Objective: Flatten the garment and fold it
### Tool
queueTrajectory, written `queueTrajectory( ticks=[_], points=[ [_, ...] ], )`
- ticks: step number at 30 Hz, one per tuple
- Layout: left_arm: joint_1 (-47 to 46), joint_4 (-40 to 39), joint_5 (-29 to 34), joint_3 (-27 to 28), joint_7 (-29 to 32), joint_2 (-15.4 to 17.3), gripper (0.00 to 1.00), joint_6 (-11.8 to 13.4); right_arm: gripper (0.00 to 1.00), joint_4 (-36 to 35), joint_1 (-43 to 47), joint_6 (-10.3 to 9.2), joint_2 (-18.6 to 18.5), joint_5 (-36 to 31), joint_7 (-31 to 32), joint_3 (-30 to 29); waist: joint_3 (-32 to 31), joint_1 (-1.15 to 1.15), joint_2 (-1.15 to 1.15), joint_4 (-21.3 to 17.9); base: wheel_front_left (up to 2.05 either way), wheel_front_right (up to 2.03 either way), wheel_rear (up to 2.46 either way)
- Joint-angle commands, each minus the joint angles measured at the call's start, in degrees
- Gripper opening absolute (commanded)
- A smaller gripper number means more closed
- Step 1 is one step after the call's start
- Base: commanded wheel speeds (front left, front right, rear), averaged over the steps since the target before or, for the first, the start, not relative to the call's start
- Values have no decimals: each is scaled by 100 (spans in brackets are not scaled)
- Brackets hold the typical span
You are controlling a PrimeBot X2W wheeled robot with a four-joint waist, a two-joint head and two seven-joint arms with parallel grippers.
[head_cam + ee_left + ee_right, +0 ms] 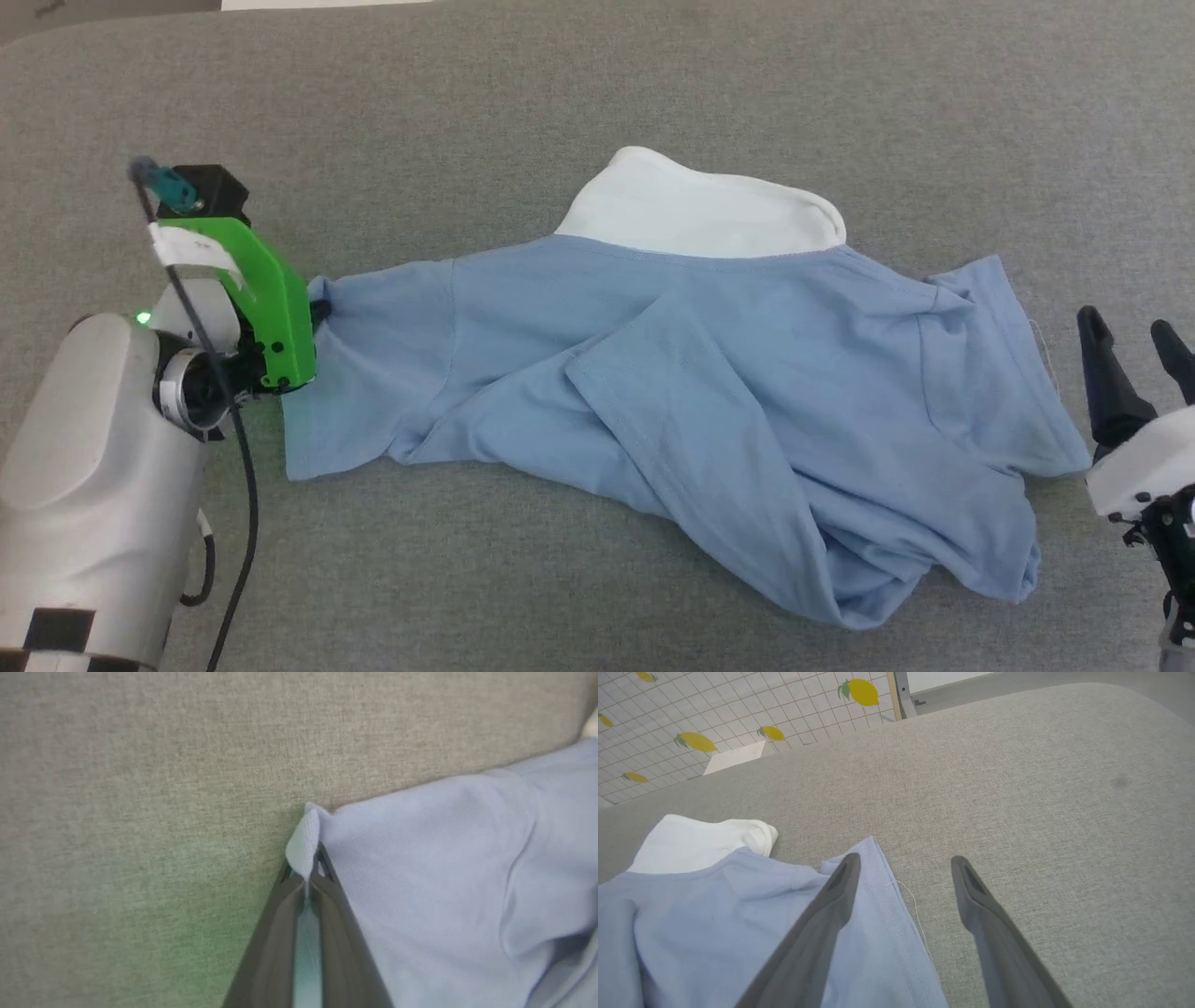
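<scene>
The other sleeve sticks out free at its pointed hem tip (994, 264), while the shirt's body (829, 392) lies in slack folds. My right gripper needs to pinch the sleeve there next.
The garment (709, 392), a light blue shirt with a white collar piece (700, 210), lies crumpled across the grey surface. At its left sleeve edge my left gripper (320, 311) sits behind its green wrist housing. In the left wrist view that gripper (306, 872) is shut, with a small fold of the garment (448, 868) pinched between its fingertips. At the right, my right gripper (1134, 336) stands open beside the other sleeve. In the right wrist view its fingers (836, 896) are spread over the hem of the garment (738, 924), holding nothing.
A grey fabric-covered table (597, 84) carries everything. Beyond its far edge, the right wrist view shows a tiled wall with lemon prints (696, 742) and a white rectangular box (735, 756). A loose thread (913, 900) trails from the sleeve hem.
</scene>
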Motion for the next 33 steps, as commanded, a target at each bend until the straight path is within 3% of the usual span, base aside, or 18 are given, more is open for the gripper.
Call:
queueTrajectory(
  ticks=[1, 5, 13, 16, 29, 30, 31, 32, 33],
  points=[
    [204, -91, -164, 29, -98, -123, 0, -25, 100, -48, -155, -8, -1, -174, 146, 50, -7, 0, 23, 13, 0, 0, 0],
    [344, -716, -290, 222, -306, 42, 0, -27, 100, -118, -408, -8, -96, -713, 899, 236, 41, 0, 23, 45, 0, 0, 0],
    [932, -1995, -512, 628, -422, 261, 0, 239, 100, 485, -1369, -8, -1082, -992, 2669, 1150, 332, 0, 23, 132, 0, 0, 0],
    [1109, -2411, -581, 718, -432, 280, 0, 322, 100, 680, -1707, -8, -1282, -1046, 2982, 1321, 481, 0, 23, 205, 0, 0, 0],
    [1443, -3088, -708, 890, -442, 339, 0, 503, 100, 1418, -1939, -8, -1403, -848, 4009, 2347, 792, 0, 23, 342, 0, 0, 0],
    [1462, -3080, -713, 887, -449, 330, 0, 511, 49, 1440, -1926, -8, -1400, -813, 4118, 2327, 779, 0, 23, 344, 0, 0, 0],
    [1476, -3073, -718, 885, -454, 324, 0, 515, 9, 1432, -1925, -8, -1404, -794, 4157, 2315, 764, 0, 23, 343, 0, 0, 0],
    [1488, -3064, -716, 884, -473, 315, 0, 519, 0, 1411, -1929, -8, -1403, -775, 4171, 2257, 743, 0, 23, 344, 0, 0, 0],
    [1498, -3049, -715, 881, -488, 306, 0, 522, 0, 1395, -1928, -8, -1407, -768, 4187, 2209, 714, 0, 23, 344, 0, 0, 0]
  ],
)
